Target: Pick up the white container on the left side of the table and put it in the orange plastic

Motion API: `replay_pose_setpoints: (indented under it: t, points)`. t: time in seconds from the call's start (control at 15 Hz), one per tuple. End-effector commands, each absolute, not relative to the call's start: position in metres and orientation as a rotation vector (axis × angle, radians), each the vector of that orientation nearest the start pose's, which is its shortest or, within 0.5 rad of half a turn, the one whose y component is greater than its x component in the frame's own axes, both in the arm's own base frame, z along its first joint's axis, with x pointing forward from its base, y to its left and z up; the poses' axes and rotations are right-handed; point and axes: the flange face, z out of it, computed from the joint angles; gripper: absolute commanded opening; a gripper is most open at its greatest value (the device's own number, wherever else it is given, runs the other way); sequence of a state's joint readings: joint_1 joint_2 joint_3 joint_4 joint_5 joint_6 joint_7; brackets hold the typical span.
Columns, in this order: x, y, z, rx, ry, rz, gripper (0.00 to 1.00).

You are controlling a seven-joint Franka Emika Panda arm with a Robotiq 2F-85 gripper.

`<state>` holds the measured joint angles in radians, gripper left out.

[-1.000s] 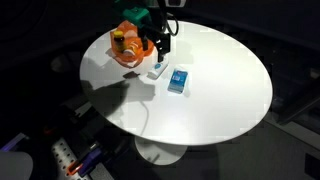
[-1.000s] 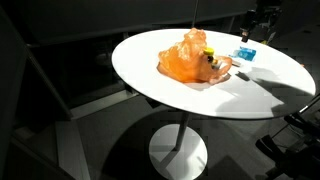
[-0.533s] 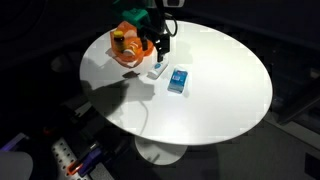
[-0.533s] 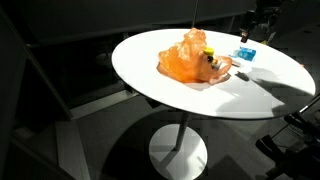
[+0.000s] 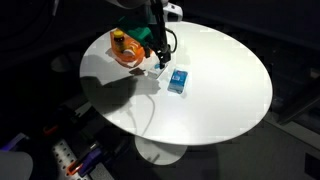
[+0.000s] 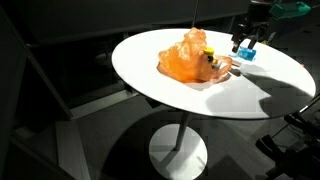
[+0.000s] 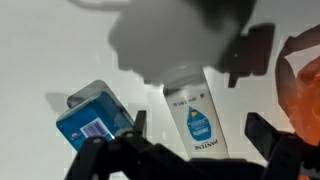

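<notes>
I need to lower my gripper to the bottle first, then close on it. The bottle lies between my open fingers, but they stop above it in an outside view.
The white container, a Pantene bottle with a blue label, lies flat on the white table, between a blue box and the orange plastic. In the wrist view my gripper is open, with one finger on each side of the bottle, not touching it. In an exterior view the gripper hangs low over the container, right next to the orange plastic. The orange plastic holds a yellow-capped item and the gripper is beyond it.
The blue box lies close to the container on the round white table; it also shows in an exterior view. The orange plastic is crumpled and stands higher than the bottle. The surroundings are dark.
My gripper has come down toward the white container and is still above it. The container, blue box and orange plastic have not moved.
</notes>
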<state>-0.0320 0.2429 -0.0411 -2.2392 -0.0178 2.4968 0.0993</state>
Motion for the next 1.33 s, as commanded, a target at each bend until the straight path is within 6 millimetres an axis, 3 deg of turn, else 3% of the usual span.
replay_pose_setpoints:
  t: [0.0, 0.2, 0.27, 0.33, 0.53, 0.73, 1.27]
  points:
    - [0.557, -0.042, 0.239, -3.169, 0.188, -0.037, 1.00]
    - [0.562, -0.041, 0.222, -3.174, 0.170, -0.026, 1.00]
    - [0.563, -0.042, 0.218, -3.178, 0.164, -0.028, 0.75]
    - [0.564, -0.042, 0.217, -3.181, 0.154, -0.033, 0.73]
    - [0.567, -0.042, 0.222, -3.189, 0.137, -0.052, 0.49]
    - [0.562, -0.043, 0.246, -3.177, 0.151, -0.069, 0.26]
    - [0.519, -0.019, 0.303, -3.149, 0.102, -0.041, 0.25]
